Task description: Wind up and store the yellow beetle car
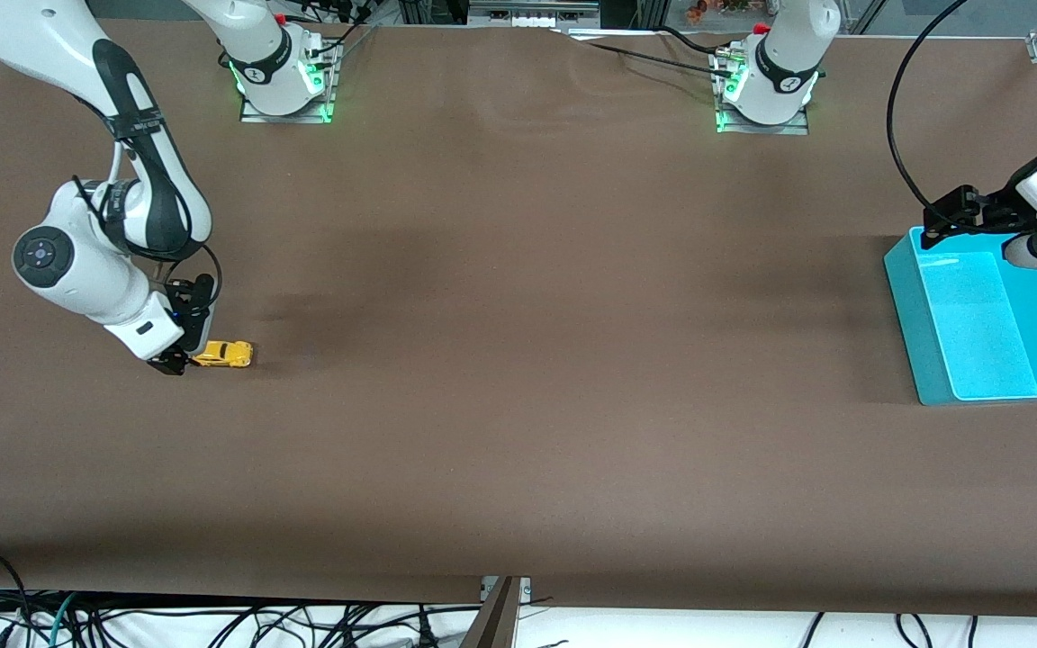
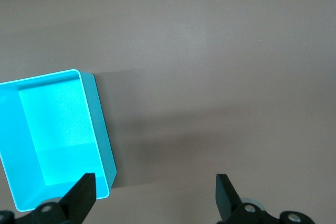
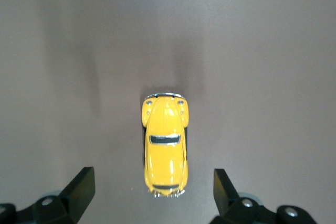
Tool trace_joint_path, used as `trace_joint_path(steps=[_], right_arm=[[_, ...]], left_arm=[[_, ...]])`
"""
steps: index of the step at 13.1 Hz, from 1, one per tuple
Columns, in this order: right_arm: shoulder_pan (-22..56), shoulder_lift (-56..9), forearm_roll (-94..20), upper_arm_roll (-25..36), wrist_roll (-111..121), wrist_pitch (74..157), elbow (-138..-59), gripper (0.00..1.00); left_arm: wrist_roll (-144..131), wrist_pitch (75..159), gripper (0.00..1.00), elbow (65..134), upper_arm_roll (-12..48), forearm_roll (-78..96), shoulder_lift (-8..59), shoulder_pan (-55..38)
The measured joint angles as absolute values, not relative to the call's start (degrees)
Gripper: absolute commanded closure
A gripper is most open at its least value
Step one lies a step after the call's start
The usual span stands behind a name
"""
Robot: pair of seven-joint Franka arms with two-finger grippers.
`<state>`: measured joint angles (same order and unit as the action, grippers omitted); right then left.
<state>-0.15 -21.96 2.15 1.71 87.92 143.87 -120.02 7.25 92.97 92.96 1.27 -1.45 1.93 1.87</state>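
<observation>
My right gripper's fingers are still above the yellow beetle car, so it is too early to close on the car, and the gripper lowers first.
The yellow beetle car (image 1: 223, 354) stands on its wheels on the brown table toward the right arm's end. My right gripper (image 1: 187, 349) is low at the car, open. In the right wrist view the car (image 3: 165, 145) has one end between the two black fingers (image 3: 84, 182), with a gap on each side and no touch. My left gripper (image 1: 946, 220) is open and empty, up over the rim of the teal bin (image 1: 924, 360) at the left arm's end. In the left wrist view the gripper (image 2: 155, 178) shows open over bare table beside the bin (image 2: 100, 124).
The teal bin holds nothing that I can see. The brown table (image 1: 518, 315) stretches wide between the car and the bin. Cables hang below the table's front edge (image 1: 212, 621).
</observation>
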Motion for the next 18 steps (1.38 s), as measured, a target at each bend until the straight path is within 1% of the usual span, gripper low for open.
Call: trace_joint_path(steps=[2,7,8,9,10,11,12,13,14,15,16,18], right_arm=[[-0.15,-22.65,2.15,1.71,89.09,148.21,-122.32,0.0],[-0.28,-25.02,2.15,1.74,90.83,152.43,-123.13,0.0],[-0.35,-25.07,2.15,1.74,90.95,152.56,-123.17,0.01],[-0.41,-25.07,2.15,1.74,91.0,152.58,-123.18,0.05],[-0.48,-25.07,2.15,1.75,91.01,152.58,-123.19,0.14],[-0.54,-25.07,2.15,1.77,91.03,152.59,-123.2,0.31],[-0.61,-25.07,2.15,1.79,91.04,152.59,-123.22,0.54],[-0.71,-25.07,2.15,1.82,91.06,152.59,-123.23,0.65],[-0.84,-25.07,2.15,1.86,91.1,152.6,-123.24,0.73],[-0.95,-25.07,2.15,1.89,91.17,152.66,-123.24,0.85],[-1.02,-25.07,2.15,1.9,91.21,152.68,-123.24,0.89],[-1.05,-24.89,2.15,1.9,91.23,152.75,-123.25,0.89]], left_arm=[[7.25,92.97,0.0,92.96,1.27,-1.45,1.93,1.87],[7.25,92.97,0.0,92.96,1.27,-1.45,1.94,1.87],[7.25,92.97,0.0,92.96,1.26,-1.45,1.94,1.87],[7.25,92.97,0.0,92.96,1.26,-1.45,1.94,1.87],[7.25,92.97,0.0,92.96,1.26,-1.45,1.94,1.87],[7.25,92.97,0.0,92.96,1.26,-1.45,1.94,1.87],[7.25,92.97,0.0,92.96,1.26,-1.45,1.94,1.87],[7.25,92.97,0.0,92.96,1.26,-1.45,1.94,1.87],[7.25,92.97,0.0,92.96,1.26,-1.45,1.94,1.87],[7.25,92.97,0.0,92.96,1.26,-1.45,1.94,1.87],[7.25,92.97,0.0,92.96,1.26,-1.45,1.94,1.87],[7.25,92.97,0.0,92.95,1.26,-1.45,1.94,1.87]])
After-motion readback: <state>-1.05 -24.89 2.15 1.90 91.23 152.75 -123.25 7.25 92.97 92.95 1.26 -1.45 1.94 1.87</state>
